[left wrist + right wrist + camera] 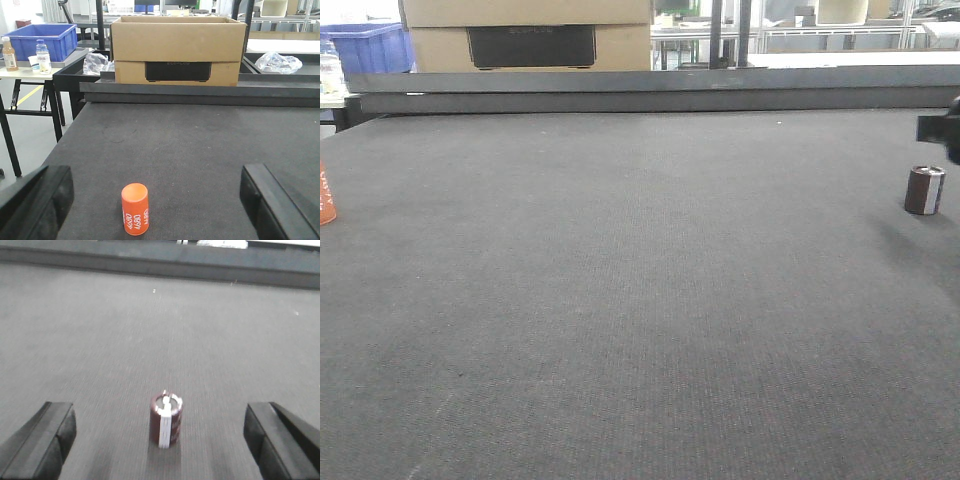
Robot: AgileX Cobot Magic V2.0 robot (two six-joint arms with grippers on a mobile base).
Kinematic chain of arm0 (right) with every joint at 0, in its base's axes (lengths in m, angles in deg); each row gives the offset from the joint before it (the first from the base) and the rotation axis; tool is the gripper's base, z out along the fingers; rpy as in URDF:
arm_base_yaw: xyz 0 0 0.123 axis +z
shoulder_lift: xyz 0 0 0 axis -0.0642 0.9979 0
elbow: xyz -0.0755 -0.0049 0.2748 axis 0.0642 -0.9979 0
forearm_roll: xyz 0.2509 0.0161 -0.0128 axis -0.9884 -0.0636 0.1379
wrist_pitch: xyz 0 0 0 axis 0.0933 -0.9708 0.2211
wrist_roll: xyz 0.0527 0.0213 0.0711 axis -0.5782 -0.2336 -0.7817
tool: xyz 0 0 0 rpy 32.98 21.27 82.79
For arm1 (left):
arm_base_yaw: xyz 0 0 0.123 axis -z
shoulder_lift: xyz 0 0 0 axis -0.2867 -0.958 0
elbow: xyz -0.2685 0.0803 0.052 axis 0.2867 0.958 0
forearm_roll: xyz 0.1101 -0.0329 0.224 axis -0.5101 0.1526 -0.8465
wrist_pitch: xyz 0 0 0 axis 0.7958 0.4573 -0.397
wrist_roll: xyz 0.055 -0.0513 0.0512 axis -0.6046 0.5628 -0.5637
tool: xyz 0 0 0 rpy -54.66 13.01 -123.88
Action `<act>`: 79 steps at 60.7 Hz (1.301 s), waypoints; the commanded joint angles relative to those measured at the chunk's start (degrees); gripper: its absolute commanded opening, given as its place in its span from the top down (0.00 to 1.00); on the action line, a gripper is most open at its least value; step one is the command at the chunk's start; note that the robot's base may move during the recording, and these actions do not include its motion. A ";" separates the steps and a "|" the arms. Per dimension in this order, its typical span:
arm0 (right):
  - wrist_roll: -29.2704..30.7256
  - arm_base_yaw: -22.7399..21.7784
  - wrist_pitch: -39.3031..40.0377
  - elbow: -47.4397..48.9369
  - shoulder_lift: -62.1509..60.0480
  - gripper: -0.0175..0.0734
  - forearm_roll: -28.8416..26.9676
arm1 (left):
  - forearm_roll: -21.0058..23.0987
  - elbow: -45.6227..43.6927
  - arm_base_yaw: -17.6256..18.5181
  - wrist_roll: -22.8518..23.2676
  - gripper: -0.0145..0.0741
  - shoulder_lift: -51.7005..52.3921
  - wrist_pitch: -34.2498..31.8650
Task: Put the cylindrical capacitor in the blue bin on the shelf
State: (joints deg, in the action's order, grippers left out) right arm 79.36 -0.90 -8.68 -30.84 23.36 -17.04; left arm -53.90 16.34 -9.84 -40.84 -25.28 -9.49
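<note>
I should grab the cylindrical capacitor by its dark sleeve with my right gripper next, to put it in the blue bin on the shelf.
The cylindrical capacitor stands upright on the dark mat, with a dark brown sleeve, a white stripe and a silvery top. In the front view the capacitor is at the far right. My right gripper is open and straddles it, with wide gaps to both fingers. My left gripper is open too, with an orange cylinder printed "4680" standing between its fingers, untouched. The shelf and its blue bin are in view at the left.
A cardboard box sits behind the raised back ledge of the mat. Bottles rest on a side table at the left. Crumpled plastic bags lie behind the ledge.
</note>
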 commanded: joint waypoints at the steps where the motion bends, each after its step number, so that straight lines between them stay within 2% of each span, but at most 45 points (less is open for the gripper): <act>1: 0.19 0.05 5.58 1.98 4.97 0.18 -2.65 | -0.10 -0.18 0.38 -0.01 0.18 -0.21 -1.20; 29: 0.19 -0.36 4.30 15.92 20.52 0.18 -3.30 | -0.10 -0.18 0.38 -0.01 0.18 -0.21 -1.20; 50: 0.19 -0.36 3.64 18.25 25.51 0.20 -3.70 | -0.10 -0.18 0.38 -0.01 0.18 -0.21 -1.20; 57: 0.19 -0.36 3.64 18.32 25.76 0.37 -3.90 | -0.10 -0.18 0.38 -0.01 0.18 -0.21 -1.20; 65: 0.19 -0.36 3.64 18.32 25.76 0.70 -3.90 | -0.10 -0.18 0.38 -0.01 0.18 -0.21 -1.20; 71: 0.19 -0.36 3.64 18.32 25.76 0.88 -3.90 | -0.10 -0.18 0.38 -0.01 0.18 -0.21 -1.20; 75: 0.19 -0.36 3.50 18.32 25.05 0.98 -3.90 | -0.10 -0.18 0.38 -0.01 0.18 -0.21 -1.20; 79: 0.19 -0.36 2.36 18.32 23.53 0.98 -3.90 | -0.52 -0.25 0.38 -0.01 0.18 -0.21 -1.31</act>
State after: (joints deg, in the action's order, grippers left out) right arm 79.21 -0.90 -6.65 -12.77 49.01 -20.47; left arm -53.90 16.34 -9.84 -40.84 -25.28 -9.49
